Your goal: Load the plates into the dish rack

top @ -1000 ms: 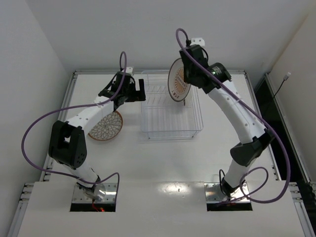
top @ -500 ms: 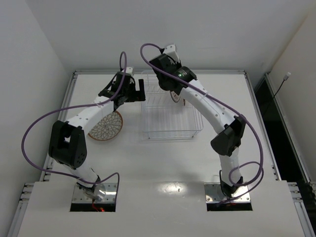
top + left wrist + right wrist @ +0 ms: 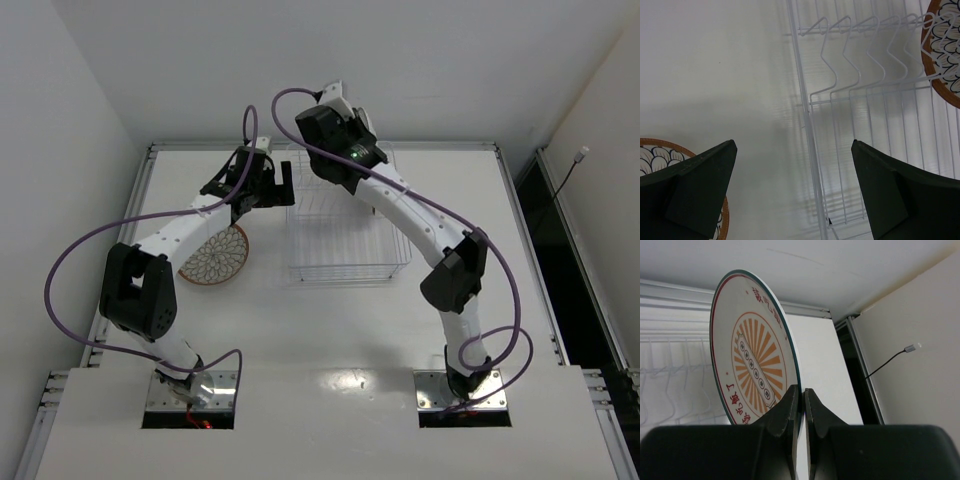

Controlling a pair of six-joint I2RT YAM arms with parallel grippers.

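Note:
The upright plate is above the rack wires and would fall onto them if I opened my right gripper now. I need to lower the plate between the wires, then open my right gripper.
My right gripper (image 3: 801, 390) is shut on the rim of an upright plate (image 3: 752, 365) with an orange sunburst face and red marks. In the top view the right wrist (image 3: 335, 135) is over the middle of the far edge of the dish rack (image 3: 345, 240) and hides this plate. My left gripper (image 3: 794, 145) is open and empty above the rack's left edge (image 3: 807, 125); it also shows in the top view (image 3: 280, 188). A brown-rimmed floral plate (image 3: 215, 255) lies flat on the table left of the rack. Another floral plate (image 3: 945, 50) shows behind the rack wires.
The table's raised border (image 3: 150, 160) runs along the far and left sides. White walls stand close behind. The right arm's elbow (image 3: 455, 275) hangs near the rack's right front corner.
My right arm has swung left with the plate, from the rack's right side toward its middle. The left arm and the flat plate have not moved.

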